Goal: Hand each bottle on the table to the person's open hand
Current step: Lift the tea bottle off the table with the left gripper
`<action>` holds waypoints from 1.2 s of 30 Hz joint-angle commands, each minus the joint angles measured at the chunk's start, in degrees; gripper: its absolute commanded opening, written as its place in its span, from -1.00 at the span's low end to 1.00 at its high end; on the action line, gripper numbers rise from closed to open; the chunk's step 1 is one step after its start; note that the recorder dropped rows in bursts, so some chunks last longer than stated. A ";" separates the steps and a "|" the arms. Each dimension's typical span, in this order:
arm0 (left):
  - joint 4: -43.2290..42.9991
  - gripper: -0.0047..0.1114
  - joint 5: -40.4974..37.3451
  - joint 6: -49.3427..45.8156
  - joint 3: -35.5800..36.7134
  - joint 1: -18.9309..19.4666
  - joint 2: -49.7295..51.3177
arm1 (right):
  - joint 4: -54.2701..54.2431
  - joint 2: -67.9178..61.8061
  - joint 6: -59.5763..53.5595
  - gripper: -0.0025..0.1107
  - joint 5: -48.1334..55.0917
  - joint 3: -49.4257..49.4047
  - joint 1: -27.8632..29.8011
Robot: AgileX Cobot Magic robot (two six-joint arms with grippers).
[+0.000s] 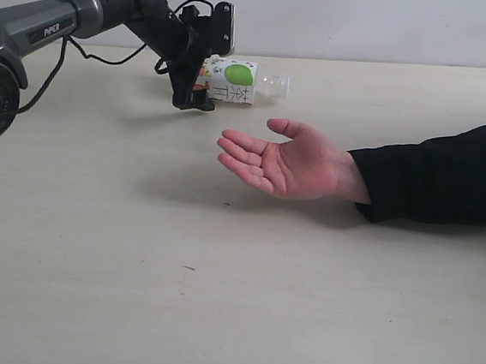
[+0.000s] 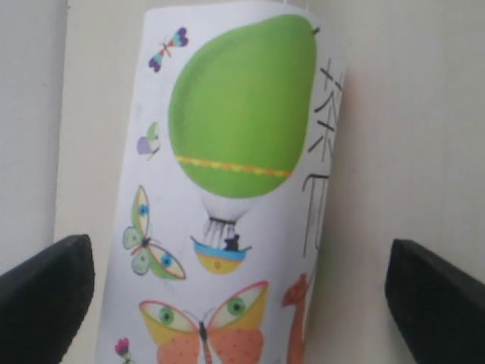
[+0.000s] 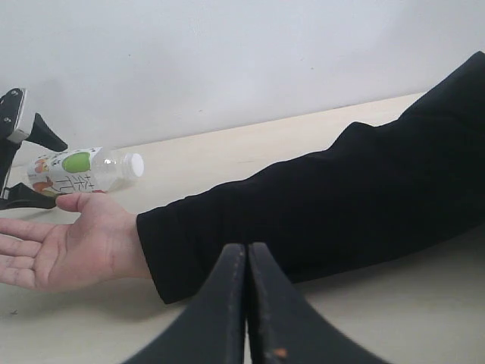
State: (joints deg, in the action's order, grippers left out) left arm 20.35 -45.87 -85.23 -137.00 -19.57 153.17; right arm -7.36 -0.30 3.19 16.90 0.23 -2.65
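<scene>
My fingers are on both sides of the bottle's white label (image 1: 234,82) (image 2: 216,220), so I will close my left gripper. Closing now would catch the bottle.
One bottle (image 1: 240,80), clear with a white label showing a green hot-air balloon and butterflies (image 2: 235,189), lies on its side toward the back of the table (image 1: 214,300), its white cap (image 3: 135,164) pointing right. My left gripper (image 1: 210,63) is open with a finger on each side of the labelled end; in the left wrist view a strip of table shows between the label and one finger (image 2: 436,296). The person's open hand (image 1: 283,164) rests palm up just in front of the bottle. My right gripper (image 3: 246,254) is shut and empty, well above the table near the black sleeve (image 3: 341,197). The other bottles are out of view.
The person's forearm in the black sleeve (image 1: 451,168) stretches in from the right edge across the table. A pale wall (image 1: 370,22) rises behind the table's far edge. A black cable (image 1: 109,57) hangs under the left arm.
</scene>
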 commanded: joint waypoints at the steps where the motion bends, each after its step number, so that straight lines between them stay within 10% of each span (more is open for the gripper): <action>1: -0.04 0.90 -0.11 0.43 -0.44 0.13 0.11 | 0.23 0.30 -0.13 -0.96 -0.48 -0.23 0.02; 6: -0.03 0.66 -0.11 0.46 -0.44 0.13 0.11 | 0.23 0.30 -0.13 -0.96 -0.48 -0.23 0.02; 15: 0.10 -0.92 -1.82 0.46 -0.44 0.13 0.11 | 0.23 0.30 -0.13 -0.96 -0.48 -0.23 0.02; 36: -0.69 -0.92 -6.30 15.21 -0.44 0.02 -7.47 | 0.23 0.30 -0.13 -0.96 -0.48 -0.23 0.02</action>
State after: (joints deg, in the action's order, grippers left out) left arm 19.46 -50.35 -73.17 -137.23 -19.57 147.34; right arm -7.36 -0.30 3.19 16.90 0.23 -2.65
